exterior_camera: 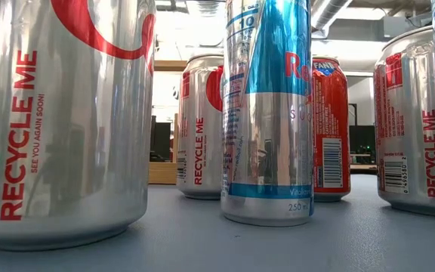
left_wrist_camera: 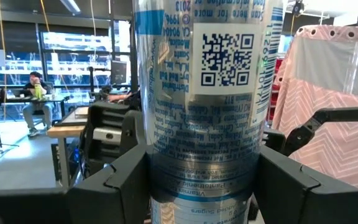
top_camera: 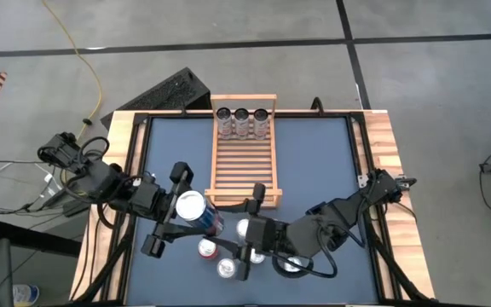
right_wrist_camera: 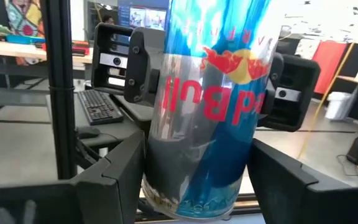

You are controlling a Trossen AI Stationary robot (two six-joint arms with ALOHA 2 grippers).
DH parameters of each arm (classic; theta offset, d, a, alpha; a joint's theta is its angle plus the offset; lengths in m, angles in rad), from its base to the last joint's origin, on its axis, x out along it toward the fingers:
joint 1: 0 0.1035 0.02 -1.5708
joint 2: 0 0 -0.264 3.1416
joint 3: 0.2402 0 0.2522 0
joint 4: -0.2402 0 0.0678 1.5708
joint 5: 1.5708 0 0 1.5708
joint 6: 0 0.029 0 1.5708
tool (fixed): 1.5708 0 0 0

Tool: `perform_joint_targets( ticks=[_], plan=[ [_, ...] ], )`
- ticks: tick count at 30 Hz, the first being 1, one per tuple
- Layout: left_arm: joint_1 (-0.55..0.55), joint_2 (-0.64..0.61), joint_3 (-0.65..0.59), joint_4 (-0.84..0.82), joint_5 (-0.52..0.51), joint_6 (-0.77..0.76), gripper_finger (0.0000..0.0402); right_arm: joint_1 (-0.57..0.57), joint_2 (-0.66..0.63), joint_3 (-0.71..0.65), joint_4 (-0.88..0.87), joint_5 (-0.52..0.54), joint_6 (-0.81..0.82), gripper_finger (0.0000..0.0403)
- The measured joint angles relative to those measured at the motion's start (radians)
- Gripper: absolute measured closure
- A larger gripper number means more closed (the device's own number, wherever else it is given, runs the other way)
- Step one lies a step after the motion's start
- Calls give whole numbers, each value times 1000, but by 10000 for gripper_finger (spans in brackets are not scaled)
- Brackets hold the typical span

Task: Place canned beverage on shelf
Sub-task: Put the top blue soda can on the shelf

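Observation:
I will next take the blue-and-silver canned beverage with my right gripper, by the side (top_camera: 216,225) between its red lettering and its rim, to place the canned beverage on the shelf (top_camera: 244,170).
A slim blue-and-silver beverage can (top_camera: 191,207) hangs in the air over the table's near part, lettering upside down, with my left gripper (top_camera: 186,215) shut on it. My right gripper (top_camera: 233,237) faces it from the right, closed on it too, its fingers (right_wrist_camera: 126,180) on either side of the can's lower end (right_wrist_camera: 194,186). The light-wood slatted shelf (top_camera: 244,170) lies at the table's far middle. Three cans (top_camera: 242,122) stand in a row at its far end. My left gripper pinches the can's side walls (left_wrist_camera: 157,155) between its two fingers (left_wrist_camera: 120,174), about halfway up the can. The fingers come nearly level from the table's left, across the can. The can stands roughly upright, clear of the table. My right gripper touches the can.
Several more cans (top_camera: 227,269) stand on the blue mat near the front edge, below and between the two grippers; the low view shows them close up, among them a second blue-and-silver can (exterior_camera: 266,113). The shelf's near slats (top_camera: 244,183) carry nothing.

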Motion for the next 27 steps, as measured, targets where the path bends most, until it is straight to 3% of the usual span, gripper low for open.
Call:
perform_joint_targets(
  ticks=[7, 16, 22, 27],
  plan=[
    [6, -1, 0, 0, 8, 4, 190, -12, 0, 0, -13, -17, 10, 161],
    [6, -1, 0, -7, 8, 5, 190, -17, -2, 1, -58, -17, 24, 259],
    [5, -1, 0, -6, 10, 4, 188, -17, -2, 1, -61, -16, 23, 259],
    [5, -6, 0, -48, 3, 32, 157, -17, -1, 1, -85, -12, 16, 259]
  ],
)
